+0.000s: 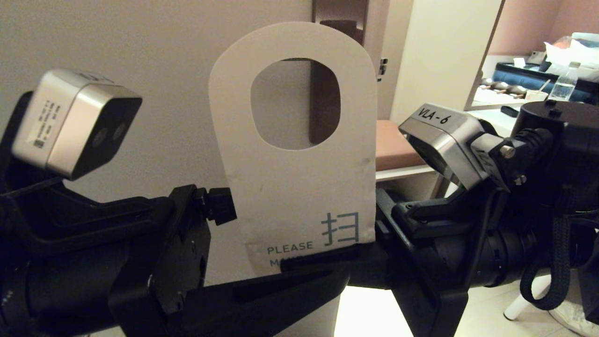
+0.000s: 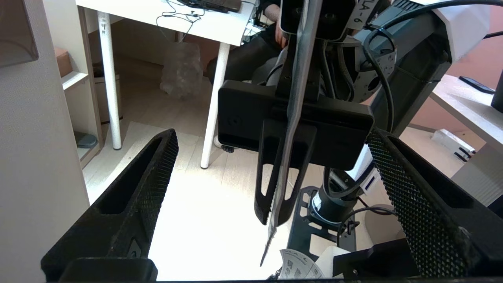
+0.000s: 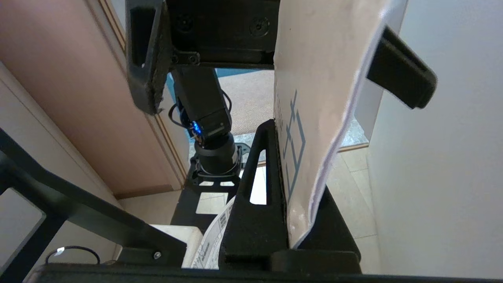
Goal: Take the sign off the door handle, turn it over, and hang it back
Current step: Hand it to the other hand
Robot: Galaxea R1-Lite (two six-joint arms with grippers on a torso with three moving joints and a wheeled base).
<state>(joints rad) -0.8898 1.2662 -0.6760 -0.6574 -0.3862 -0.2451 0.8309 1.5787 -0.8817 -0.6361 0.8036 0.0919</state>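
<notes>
The sign's hole must stay free to slip over the door handle, so my left gripper should next grab the sign's side edge beside "PLEASE".
The sign stands upright in front of the door, its off-white "PLEASE" face toward the head camera. My right gripper is shut on its bottom edge; the right wrist view shows the card pinched between the jaws of that gripper. My left gripper is open, one finger on each side of the card, apart from it. The door handle's dark plate shows through the sign's hole. The lever end is hidden behind the sign's top.
The pale door fills the left behind the sign. A brown seat and a desk with a water bottle lie to the right. A white table stands over the floor in the left wrist view.
</notes>
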